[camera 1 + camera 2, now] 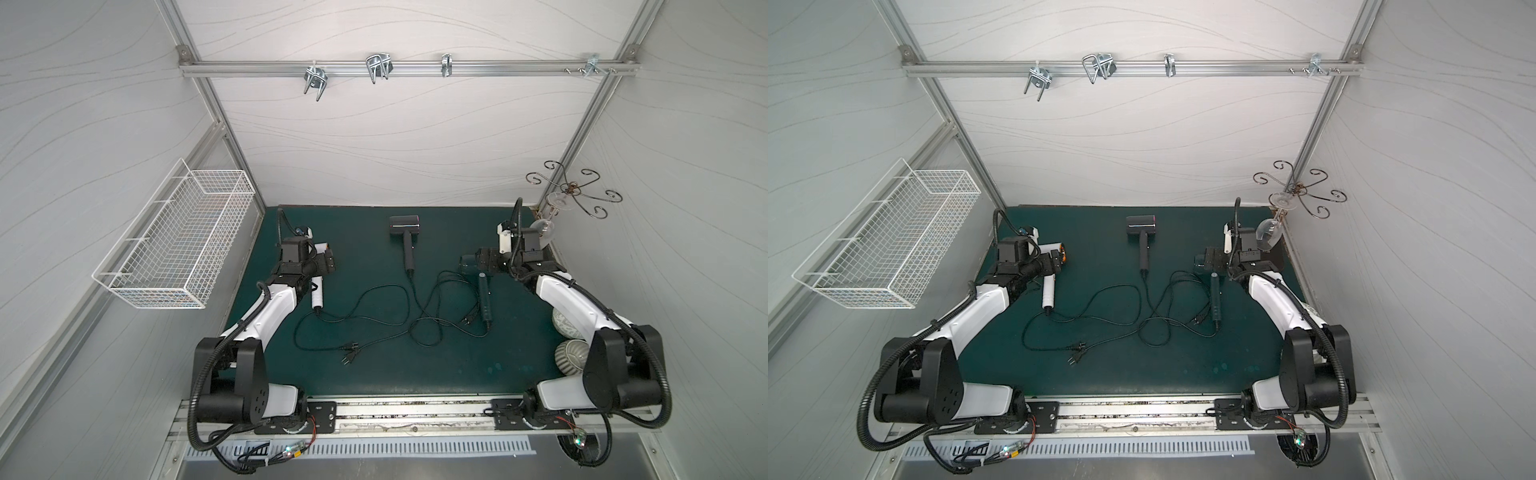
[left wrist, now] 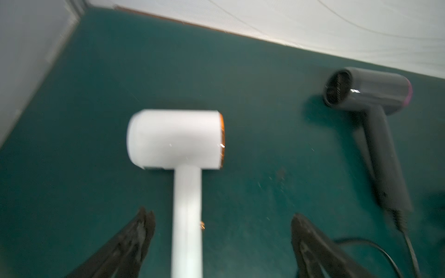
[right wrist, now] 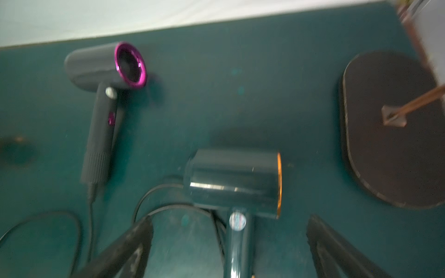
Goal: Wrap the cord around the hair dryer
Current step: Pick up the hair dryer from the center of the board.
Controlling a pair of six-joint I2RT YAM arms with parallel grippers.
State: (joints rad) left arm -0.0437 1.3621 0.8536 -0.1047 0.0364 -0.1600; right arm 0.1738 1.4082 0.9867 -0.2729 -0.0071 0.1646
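Observation:
My right gripper will grab the dark teal hair dryer [image 3: 233, 178] by its handle, so the head stays free for my left gripper to grab for cord wrapping.
Three hair dryers lie on the green mat [image 1: 374, 374], their black cords loose and tangled, with plugs [image 1: 350, 346] near the middle. My left gripper [image 2: 221, 216] is open and straddles the handle of the white hair dryer [image 2: 175, 139] without touching it; in a top view it hovers [image 1: 324, 266] over that dryer [image 1: 318, 293]. My right gripper [image 3: 230, 220] is open above the handle of the dark teal hair dryer [image 3: 233, 178], also seen from above [image 1: 484, 299]. A grey dryer with a magenta ring [image 1: 404, 226] lies between the arms at the back.
A white wire basket [image 1: 174, 245] hangs on the left wall. A metal glass rack [image 1: 573, 191] with a hanging wine glass [image 1: 542, 228] stands at the back right on a dark base [image 3: 390, 130]. Two patterned round objects [image 1: 569, 357] sit by the right arm.

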